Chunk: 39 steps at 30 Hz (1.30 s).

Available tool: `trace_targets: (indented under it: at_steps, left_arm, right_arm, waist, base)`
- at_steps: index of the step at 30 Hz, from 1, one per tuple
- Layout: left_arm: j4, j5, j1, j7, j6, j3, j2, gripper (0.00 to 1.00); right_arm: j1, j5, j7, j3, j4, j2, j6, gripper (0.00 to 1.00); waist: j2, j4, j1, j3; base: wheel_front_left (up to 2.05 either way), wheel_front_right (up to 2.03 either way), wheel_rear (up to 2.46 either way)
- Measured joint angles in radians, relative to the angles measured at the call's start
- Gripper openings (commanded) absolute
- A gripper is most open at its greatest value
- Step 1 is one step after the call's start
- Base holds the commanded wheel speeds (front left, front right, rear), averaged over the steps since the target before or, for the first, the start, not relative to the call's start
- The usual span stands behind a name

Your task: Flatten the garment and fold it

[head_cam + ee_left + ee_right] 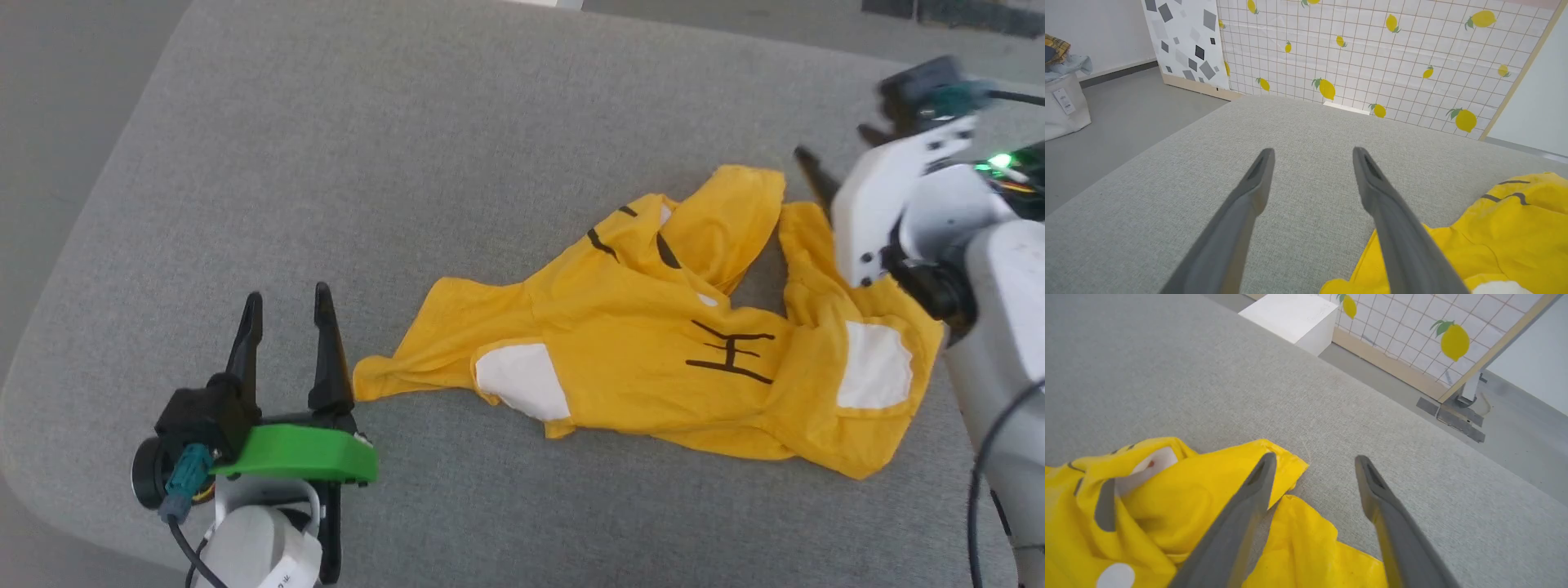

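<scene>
The T-shirt needs to be flattened, so I should next use my left gripper to grab the bunched edge of its sleeve [369, 377], which sticks up while the cloth [464, 318] beside it lies flat.
The yellow T-shirt [653, 343] lies crumpled on the grey cushioned surface [408, 163], with white patches and black stripe marks showing. My left gripper [287, 304] stands open just left of the shirt's pointed left end, nothing between its fingers; in the left wrist view the shirt [1494, 237] lies to the right of that gripper [1312, 157]. My right gripper [1314, 463] is open above the shirt's far right edge [1282, 465], its left finger over the cloth. In the head view the right gripper [841, 163] is blurred.
A lemon-patterned grid screen [1392, 53] stands beyond the surface's far edge. A white box [1290, 314] sits at that edge. A white bag with clothes [1063, 94] stands on the floor to the left. The surface's left and near edges are rounded.
</scene>
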Motion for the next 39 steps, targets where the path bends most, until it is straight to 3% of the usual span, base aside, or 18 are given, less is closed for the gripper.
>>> trace_targets:
  at_steps: [4, 10, 13, 17, 21, 29, 30, 31, 32, 39]
  left_arm:
    - [0.021, 0.006, 0.027, 0.000, -0.001, 0.011, 0.000, 1.00]
    - [0.072, 0.008, 0.059, 0.023, 0.005, 0.020, 0.002, 1.00]
    - [0.093, 0.004, 0.060, 0.144, 0.022, 0.016, 0.004, 1.00]
    - [0.120, -0.025, 0.047, 0.434, 0.026, -0.011, 0.022, 1.00]
    - [0.137, -0.038, -0.006, 0.679, 0.025, -0.022, 0.081, 1.00]
    - [0.156, -0.062, -0.097, 0.830, -0.005, -0.036, 0.114, 1.00]
    - [0.159, -0.076, -0.100, 0.850, -0.012, -0.037, 0.114, 0.96]
    - [0.157, -0.091, -0.104, 0.859, -0.019, -0.037, 0.114, 0.42]
    - [0.156, -0.101, -0.106, 0.861, -0.023, -0.036, 0.114, 0.00]
    - [0.141, -0.175, -0.108, 0.825, -0.061, -0.037, 0.075, 0.00]
  right_arm:
    - [0.083, 0.000, -0.192, -0.114, -0.093, 0.016, 0.000, 1.00]
    - [0.272, -0.003, -0.316, -0.302, -0.213, 0.097, 0.000, 1.00]
    - [0.354, -0.012, -0.316, -0.364, -0.272, 0.146, 0.000, 1.00]
    - [0.432, -0.028, -0.294, -0.429, -0.350, 0.184, 0.000, 1.00]
    - [0.460, -0.039, -0.266, -0.458, -0.411, 0.202, 0.000, 1.00]
    - [0.460, -0.043, -0.235, -0.472, -0.482, 0.218, 0.000, 1.00]
    - [0.459, -0.044, -0.232, -0.473, -0.485, 0.220, 0.000, 1.00]
    - [0.459, -0.047, -0.230, -0.475, -0.489, 0.221, 0.000, 1.00]
    - [0.459, -0.049, -0.230, -0.477, -0.490, 0.221, 0.000, 1.00]
    - [0.459, -0.085, -0.173, -0.491, -0.470, 0.202, 0.000, 1.00]
  waist:
    - [0.0000, -0.015, -0.0002, -0.045]
    - [0.0000, -0.048, -0.0002, -0.101]
    - [0.0000, -0.071, -0.0002, -0.116]
    - [0.0000, -0.097, -0.0002, -0.123]
    - [0.0000, -0.108, -0.0002, -0.102]
    - [0.0001, -0.129, -0.0002, -0.041]
    - [0.0000, -0.132, -0.0002, -0.033]
    - [0.0000, -0.134, -0.0002, -0.026]
    - [0.0001, -0.136, -0.0002, -0.021]
    - [0.0000, -0.126, -0.0002, -0.006]
  base:
    - [0.00, 0.00, 0.00]
    - [0.00, 0.00, 0.00]
    - [0.00, 0.00, 0.00]
    - [0.00, 0.00, 0.00]
    - [0.00, 0.00, 0.00]
    - [0.00, 0.00, 0.00]
    - [0.00, 0.00, 0.00]
    - [0.00, 0.00, 0.00]
    - [0.00, 0.00, 0.00]
    - [0.00, 0.00, 0.00]
